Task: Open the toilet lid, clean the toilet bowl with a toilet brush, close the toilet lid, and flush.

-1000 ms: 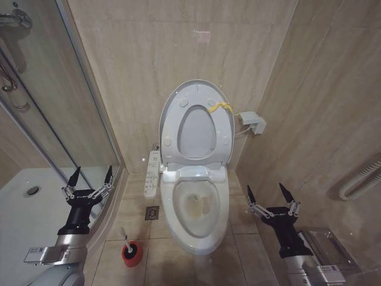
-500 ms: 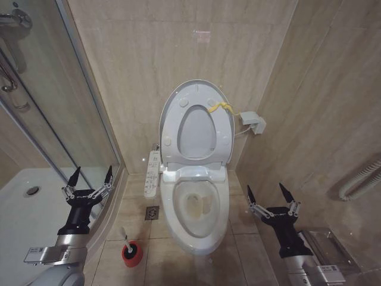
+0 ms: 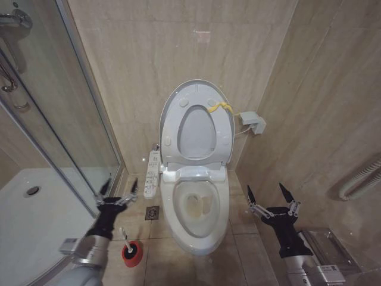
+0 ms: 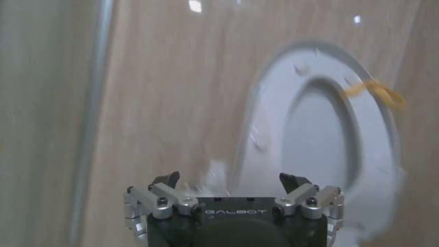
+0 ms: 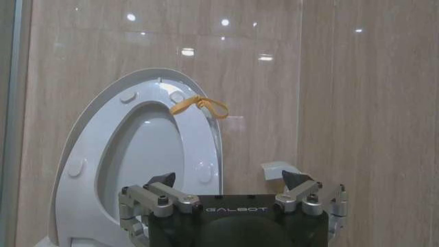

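Observation:
The left gripper needs to pick up the toilet brush by its white handle [image 3: 124,236], since the head of the brush sits down inside the dirty-work red holder [image 3: 133,255].
The toilet lid [image 3: 197,85] stands raised against the wall with the seat ring [image 3: 171,128] folded up in front of it, and a yellow strap [image 3: 220,107] hangs at its top. Below lies the uncovered toilet bowl [image 3: 196,205] with brownish stains. The toilet brush [image 3: 125,234] stands by its white handle in a red holder [image 3: 132,254] on the floor left of the bowl. My left gripper [image 3: 118,189] hovers open just above the brush. My right gripper [image 3: 269,195] waits open to the right of the bowl. The left wrist view shows the left gripper [image 4: 229,180] facing the lid [image 4: 271,108]; the right wrist view shows the right gripper [image 5: 230,177], the lid [image 5: 96,123] and the strap [image 5: 199,106].
A glass shower door [image 3: 65,119] and white shower tray [image 3: 36,208] close off the left. A control panel [image 3: 153,174] hangs beside the bowl and a floor drain [image 3: 152,212] lies near the holder. A wall box [image 3: 253,123] and a hose [image 3: 357,179] are at the right.
My left arm has swung right, from beside the shower glass to above the brush holder. The right arm, lid and brush have not moved.

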Robot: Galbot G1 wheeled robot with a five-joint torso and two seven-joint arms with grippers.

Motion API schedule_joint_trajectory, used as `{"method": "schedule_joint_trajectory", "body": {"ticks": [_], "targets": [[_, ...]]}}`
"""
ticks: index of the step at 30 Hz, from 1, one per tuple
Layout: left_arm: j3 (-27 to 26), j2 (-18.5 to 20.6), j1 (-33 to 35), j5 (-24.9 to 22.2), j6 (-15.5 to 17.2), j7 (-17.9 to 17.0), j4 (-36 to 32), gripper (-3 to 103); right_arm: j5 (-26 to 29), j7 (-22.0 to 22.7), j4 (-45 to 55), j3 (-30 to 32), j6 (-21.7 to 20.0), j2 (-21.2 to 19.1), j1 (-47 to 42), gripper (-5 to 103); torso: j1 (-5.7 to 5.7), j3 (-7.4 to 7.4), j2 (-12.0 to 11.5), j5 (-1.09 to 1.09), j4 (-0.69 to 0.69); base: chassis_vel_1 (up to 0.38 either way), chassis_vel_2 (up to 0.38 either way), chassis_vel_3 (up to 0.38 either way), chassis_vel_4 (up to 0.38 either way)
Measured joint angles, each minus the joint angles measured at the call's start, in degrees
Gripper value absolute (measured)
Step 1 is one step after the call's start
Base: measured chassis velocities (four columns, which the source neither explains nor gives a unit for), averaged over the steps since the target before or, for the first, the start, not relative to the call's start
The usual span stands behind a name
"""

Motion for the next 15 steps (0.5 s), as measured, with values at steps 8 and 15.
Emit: {"method": "schedule_joint_trajectory", "body": {"ticks": [8, 15], "targets": [[3.3, -2.3, 2.7, 7.4, -1.1, 1.3, 1.1, 99, 0.0, 0.0, 0.0, 0.0, 0.0, 0.0, 0.0, 100, 0.00, 0.00, 0.0, 0.00, 0.00, 0.000, 0.000, 0.000, 0.000], [2.8, -2.9, 6.2, 16.4, -8.5, 5.9, 1.9, 97, 0.0, 0.0, 0.0, 0.0, 0.0, 0.0, 0.0, 100, 0.00, 0.00, 0.0, 0.01, 0.00, 0.000, 0.000, 0.000, 0.000]]}}
